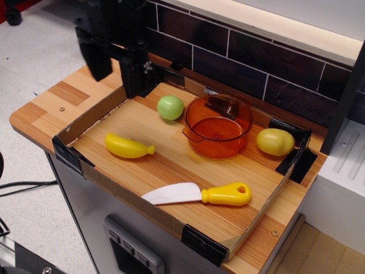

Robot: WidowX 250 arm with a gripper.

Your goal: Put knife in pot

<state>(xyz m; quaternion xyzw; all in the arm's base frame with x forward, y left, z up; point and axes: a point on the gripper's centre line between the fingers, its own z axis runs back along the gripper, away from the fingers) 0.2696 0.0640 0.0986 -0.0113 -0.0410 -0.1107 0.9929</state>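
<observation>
The knife goes in the orange pot. Next, my gripper grabs the knife by its yellow handle.
The knife lies flat near the front edge of the tray, white blade to the left, yellow handle to the right. The orange translucent pot stands upright at the back middle of the tray and looks empty. My black gripper hangs open above the tray's back left corner, far from the knife and left of the pot. It holds nothing.
A cardboard-walled tray with black taped corners sits on the wooden counter. In it lie a green ball beside the pot, a yellow banana at the left, and a yellow-green fruit at the right. A dark brick wall runs behind.
</observation>
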